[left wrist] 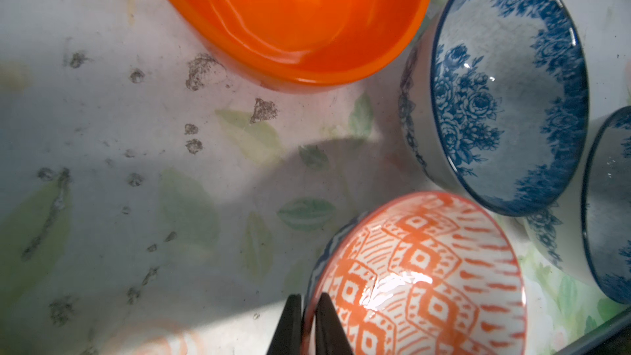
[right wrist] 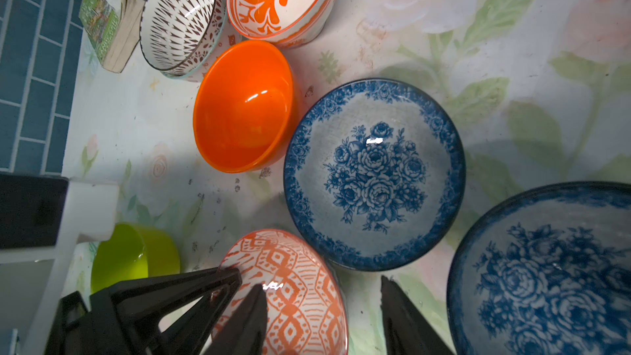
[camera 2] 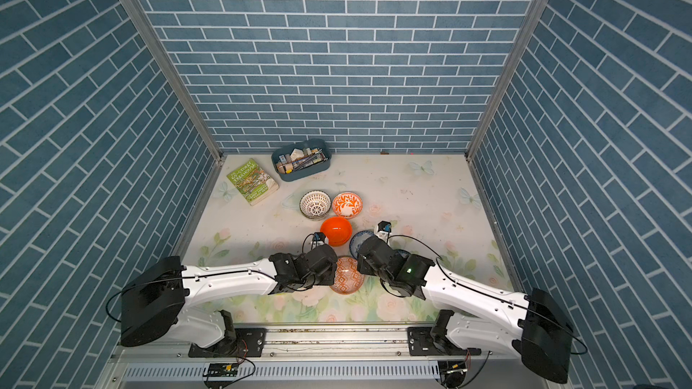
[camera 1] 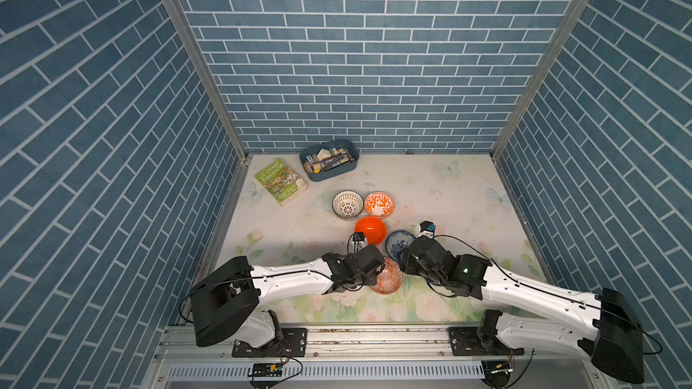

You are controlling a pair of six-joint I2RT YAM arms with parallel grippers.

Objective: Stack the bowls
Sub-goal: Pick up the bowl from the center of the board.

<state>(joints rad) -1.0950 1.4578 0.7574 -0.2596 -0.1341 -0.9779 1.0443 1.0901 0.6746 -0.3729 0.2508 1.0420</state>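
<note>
I will next use my right gripper to grab the diamond-patterned bowl by its rim opposite my left gripper, so the bowl's bottom stays free to stack.
My left gripper point(left wrist: 309, 324) is shut on the left rim of an orange-white diamond-patterned bowl point(left wrist: 420, 274), which sits at the table's front middle point(camera 1: 389, 282). My right gripper point(right wrist: 322, 309) is open, with one finger over this bowl point(right wrist: 300, 288) and the other outside its rim. A plain orange bowl point(camera 1: 370, 230), a blue-white floral bowl point(camera 1: 397, 243), a white lattice bowl point(camera 1: 347, 204) and an orange-white leaf-patterned bowl point(camera 1: 379, 204) stand behind. The right wrist view also shows a lime green bowl point(right wrist: 133, 254) and another blue-white floral bowl point(right wrist: 546, 268), both hidden under the arms in both top views.
A green book point(camera 1: 281, 181) lies at the back left. A blue tray point(camera 1: 350, 153) of stationery stands against the back wall. Tiled walls close in three sides of the flowered table point(camera 1: 468, 196).
</note>
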